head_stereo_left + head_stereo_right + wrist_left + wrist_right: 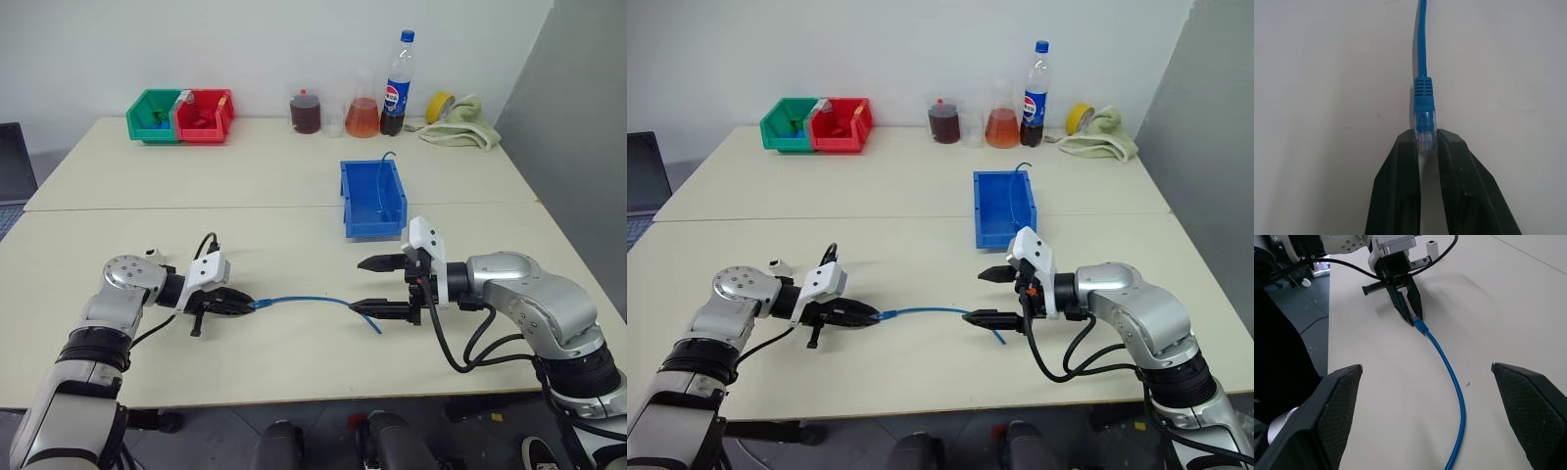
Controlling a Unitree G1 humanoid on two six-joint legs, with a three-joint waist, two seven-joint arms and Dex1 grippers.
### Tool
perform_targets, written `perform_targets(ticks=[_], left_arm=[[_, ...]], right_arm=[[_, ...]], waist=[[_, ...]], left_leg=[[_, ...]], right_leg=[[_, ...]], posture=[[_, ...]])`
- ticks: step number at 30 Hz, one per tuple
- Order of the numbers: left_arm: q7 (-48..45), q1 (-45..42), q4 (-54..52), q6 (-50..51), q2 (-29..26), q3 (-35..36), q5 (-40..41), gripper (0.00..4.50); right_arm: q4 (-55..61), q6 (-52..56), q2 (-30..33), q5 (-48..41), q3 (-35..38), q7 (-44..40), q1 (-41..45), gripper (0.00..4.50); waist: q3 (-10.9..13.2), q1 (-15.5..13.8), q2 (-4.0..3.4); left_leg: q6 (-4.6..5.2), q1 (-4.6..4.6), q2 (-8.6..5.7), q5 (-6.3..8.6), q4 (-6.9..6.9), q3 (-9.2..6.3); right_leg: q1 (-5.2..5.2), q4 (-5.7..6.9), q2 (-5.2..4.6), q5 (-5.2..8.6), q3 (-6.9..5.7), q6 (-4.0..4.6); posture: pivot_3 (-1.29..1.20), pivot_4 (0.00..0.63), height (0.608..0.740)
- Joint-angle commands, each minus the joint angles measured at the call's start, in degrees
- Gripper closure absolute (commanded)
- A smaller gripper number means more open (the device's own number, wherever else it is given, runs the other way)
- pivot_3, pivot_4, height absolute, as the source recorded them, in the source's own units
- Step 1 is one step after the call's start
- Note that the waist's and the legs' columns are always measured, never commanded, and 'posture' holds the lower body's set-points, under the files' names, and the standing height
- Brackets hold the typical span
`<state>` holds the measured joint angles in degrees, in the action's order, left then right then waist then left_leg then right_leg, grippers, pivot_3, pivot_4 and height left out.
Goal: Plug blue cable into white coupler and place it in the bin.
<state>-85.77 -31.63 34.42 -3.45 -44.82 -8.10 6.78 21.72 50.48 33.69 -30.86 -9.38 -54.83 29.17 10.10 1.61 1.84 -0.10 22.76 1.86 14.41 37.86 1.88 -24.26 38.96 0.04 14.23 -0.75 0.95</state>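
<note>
I need to grab the blue cable by its blue boot (263,304) (1421,326) with my right gripper, because my left gripper's fingers cover the clear plug and the cable behind is slack and curved.
The blue cable (304,299) lies across the front of the table between my two grippers. My left gripper (245,304) is shut on the clear plug (1425,131) at the cable's left end. The cable's other end runs just under the lower finger of my right gripper (380,286), which stands wide open and holds nothing. The white coupler (1431,245) sits on the table just behind my left wrist, also visible as a small white block (779,265). The bin (372,201), bright blue, stands in the middle of the table beyond my right gripper.
A green bin (152,115) and a red bin (204,115) sit at the back left. Two flasks (361,116), a cola bottle (396,86), a yellow tape roll (439,103) and a cloth (465,124) line the back right. A thin blue cable lies in the blue bin.
</note>
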Motion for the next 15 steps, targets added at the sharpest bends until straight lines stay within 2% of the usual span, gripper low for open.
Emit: perform_targets(ticks=[1, 6, 9, 15], left_arm=[[4.63, 1.65, -13.79, 17.11, 0.65, 3.56, 6.24, 4.26], [17.09, 4.69, -31.69, 38.28, 4.76, 10.94, 16.59, 4.26], [26.32, 6.64, -41.63, 49.66, 9.14, 16.56, 24.23, 4.26], [39.37, 7.50, -49.65, 62.36, 17.38, 23.38, 35.81, 4.26]], right_arm=[[3.46, 1.17, -0.39, -3.33, 2.58, 1.40, -0.25, 0.00], [5.08, 3.95, -0.97, -7.16, 5.70, 3.88, -0.17, 0.00], [6.01, 7.13, -1.13, -11.68, 9.06, 5.56, 0.07, 0.00], [6.48, 11.38, -1.87, -17.83, 11.36, 8.66, -0.07, 0.00]], waist=[[0.00, -0.02, 0.00], [0.05, -0.20, 0.08], [0.05, -0.07, 0.08], [0.06, 0.06, 0.09]], left_leg=[[0.00, 0.02, 0.00, 0.00, 0.02, -0.01], [0.00, 0.12, -0.01, 0.00, 0.08, -0.09], [-0.01, 0.10, -0.03, 0.00, 0.07, -0.08], [-0.02, 0.00, 0.02, -0.01, 0.05, -0.10]], right_leg=[[0.00, -0.01, 0.00, 0.00, -0.01, 0.00], [-0.01, -0.02, -0.05, -0.02, -0.05, -0.04], [0.00, -0.04, -0.06, -0.03, -0.02, -0.07], [0.05, 0.02, 0.01, -0.03, -0.01, -0.07]], posture=[[0.00, 0.150, 0.740], [0.00, 0.150, 0.740], [0.00, 0.150, 0.740], [0.00, 0.150, 0.740]])
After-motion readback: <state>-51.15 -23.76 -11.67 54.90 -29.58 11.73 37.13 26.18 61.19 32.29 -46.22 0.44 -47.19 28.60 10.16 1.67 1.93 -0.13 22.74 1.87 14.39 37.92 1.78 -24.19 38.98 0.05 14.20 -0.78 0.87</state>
